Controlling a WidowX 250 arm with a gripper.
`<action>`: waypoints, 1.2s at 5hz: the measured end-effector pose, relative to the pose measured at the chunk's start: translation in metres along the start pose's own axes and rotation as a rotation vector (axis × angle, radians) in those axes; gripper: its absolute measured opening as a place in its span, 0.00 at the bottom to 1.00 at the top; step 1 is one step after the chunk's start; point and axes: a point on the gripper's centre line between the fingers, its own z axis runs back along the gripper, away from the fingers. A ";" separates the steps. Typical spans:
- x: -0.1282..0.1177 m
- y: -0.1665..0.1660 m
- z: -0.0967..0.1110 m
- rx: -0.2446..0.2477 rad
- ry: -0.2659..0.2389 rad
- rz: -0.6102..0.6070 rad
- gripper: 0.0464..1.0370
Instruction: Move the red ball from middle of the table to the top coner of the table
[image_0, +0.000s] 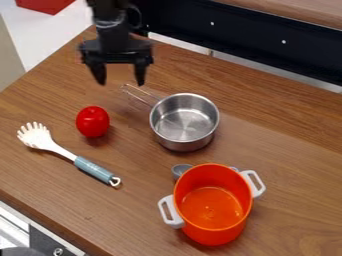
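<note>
The gripper grabs the red ball (92, 121) by its round sides next. Then it moves the ball to the top corner of the table.
My gripper (121, 82) hangs over the upper left part of the table (280, 150), its two fingers apart with nothing between them. Below it in the view, and slightly to the left, the red ball (92, 121) rests on the wood, not touched by the fingers. The ball lies between the white and blue pasta spoon and the metal pan's handle.
Right of the ball stands a metal saucepan (184, 122), its wire handle pointing up-left. An orange pot (212, 205) with white handles is at the lower right, a small grey cup (180, 171) beside it. The pasta spoon (95, 169) lies lower left.
</note>
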 end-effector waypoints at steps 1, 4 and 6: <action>-0.014 0.011 0.011 -0.037 0.001 -0.036 0.96; -0.041 0.029 0.003 -0.014 -0.037 -0.104 0.96; -0.046 0.028 -0.002 0.059 -0.038 -0.097 0.96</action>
